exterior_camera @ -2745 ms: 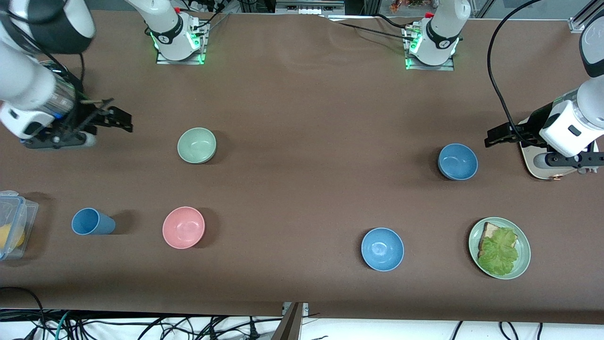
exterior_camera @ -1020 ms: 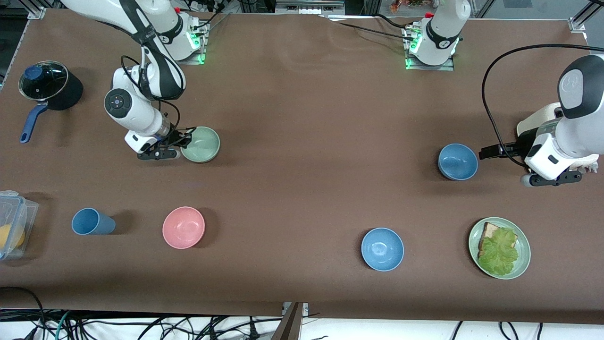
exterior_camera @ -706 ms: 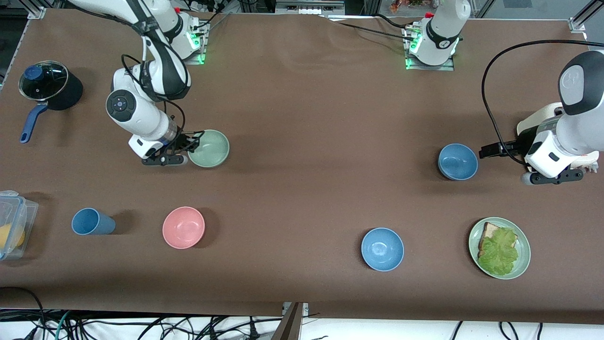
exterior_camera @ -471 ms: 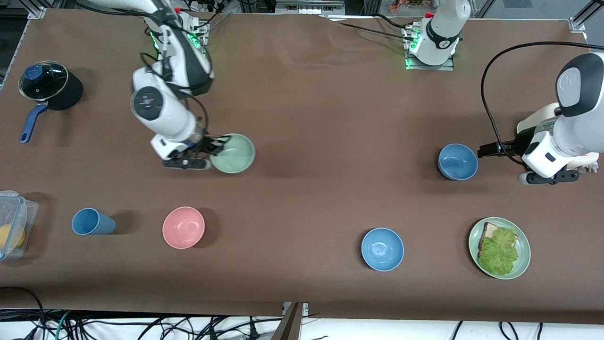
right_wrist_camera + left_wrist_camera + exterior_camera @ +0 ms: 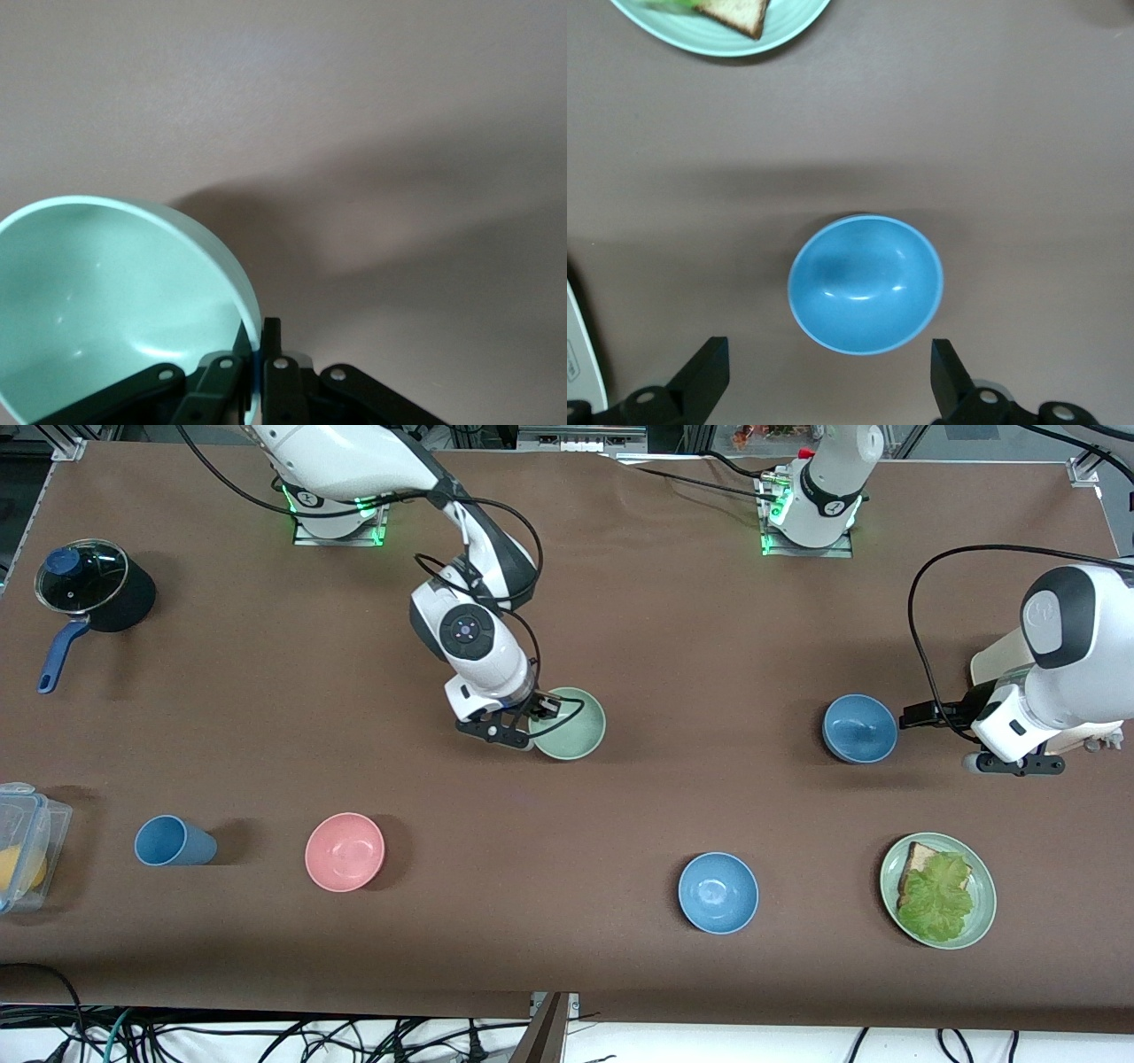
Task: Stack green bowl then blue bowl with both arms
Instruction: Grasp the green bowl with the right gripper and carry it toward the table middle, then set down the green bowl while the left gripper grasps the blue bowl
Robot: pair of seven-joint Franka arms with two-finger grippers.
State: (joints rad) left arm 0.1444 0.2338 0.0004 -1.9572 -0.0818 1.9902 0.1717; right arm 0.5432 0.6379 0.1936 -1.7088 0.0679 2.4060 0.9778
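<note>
The steel blue bowl needs to be stacked into the pale green bowl (image 5: 570, 724). For that, my left gripper will next pick it up by its rim (image 5: 896, 730).
My right gripper (image 5: 542, 714) is shut on the rim of the pale green bowl (image 5: 570, 724) and holds it tilted just above the middle of the table. In the right wrist view the fingers (image 5: 280, 350) pinch the green bowl's (image 5: 106, 292) wall. The steel blue bowl (image 5: 859, 729) sits on the table toward the left arm's end. My left gripper (image 5: 910, 715) is open and empty right beside it. In the left wrist view the blue bowl (image 5: 866, 285) lies just ahead of the spread fingers (image 5: 704, 376).
A pink bowl (image 5: 345, 851), a blue cup (image 5: 173, 841), a glossy sky-blue bowl (image 5: 718, 892) and a green plate (image 5: 983, 908) with toast and lettuce lie nearer the front camera. A lidded pot (image 5: 89, 589) and a clear box (image 5: 22, 846) are at the right arm's end.
My right gripper closed on the green bowl and carried it from the right arm's end toward the table's middle. My left gripper lowered and edged toward the blue bowl.
</note>
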